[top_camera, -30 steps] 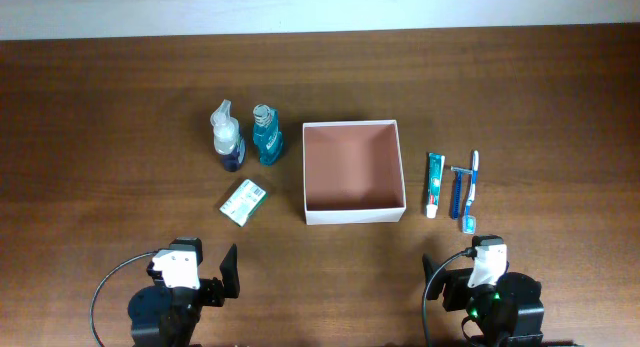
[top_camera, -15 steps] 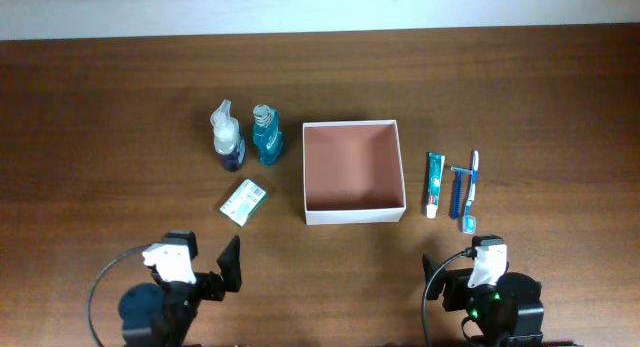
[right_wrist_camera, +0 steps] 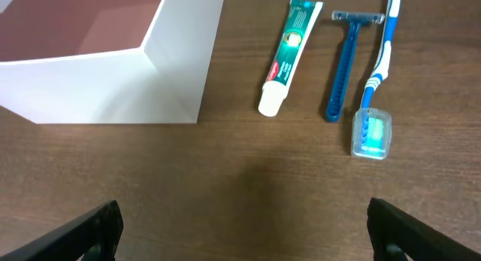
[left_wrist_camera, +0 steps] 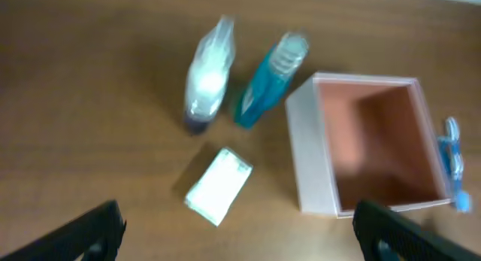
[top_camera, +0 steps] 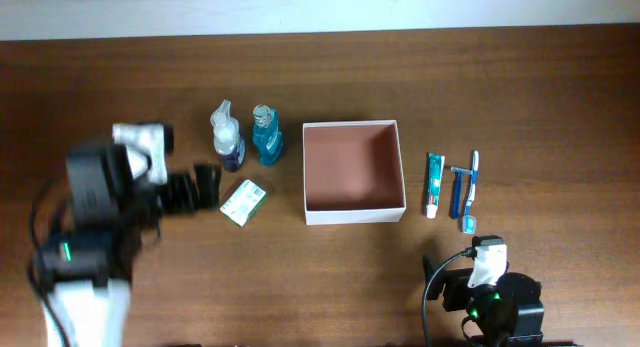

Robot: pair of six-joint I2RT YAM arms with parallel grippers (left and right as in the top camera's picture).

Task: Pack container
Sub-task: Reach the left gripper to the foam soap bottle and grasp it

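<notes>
Next, my left gripper grabs the clear spray bottle by its upper body (top_camera: 224, 129), which leaves the bottle's base free to stand in the container (top_camera: 354, 216).
The container (top_camera: 354, 216) is a square, shallow white box with a reddish-brown inside, at the table's middle; it is empty. It also shows in the left wrist view (left_wrist_camera: 312, 163) and the right wrist view (right_wrist_camera: 113, 88). To its left lie a white-green soap bar (top_camera: 243, 202) (left_wrist_camera: 219, 185), a clear spray bottle (top_camera: 227, 137) (left_wrist_camera: 207, 77) and a blue bottle (top_camera: 266, 135) (left_wrist_camera: 267, 80). To its right lie a toothpaste tube (top_camera: 434, 184) (right_wrist_camera: 289, 54), a blue razor (top_camera: 456, 192) (right_wrist_camera: 342, 62) and a toothbrush (top_camera: 470, 192) (right_wrist_camera: 376, 80). My left gripper (top_camera: 208, 187) (left_wrist_camera: 240, 231) is open and empty, raised just left of the soap. My right gripper (top_camera: 460, 269) (right_wrist_camera: 244, 231) is open and empty near the front edge.
The table is dark brown wood (top_camera: 330, 77). A pale wall strip runs along its far edge (top_camera: 320, 7). The right arm's base (top_camera: 495, 307) sits at the front edge.
My left arm has lifted from the front edge and swung left and away, now above the table beside the soap. The right arm and all objects have not moved.
</notes>
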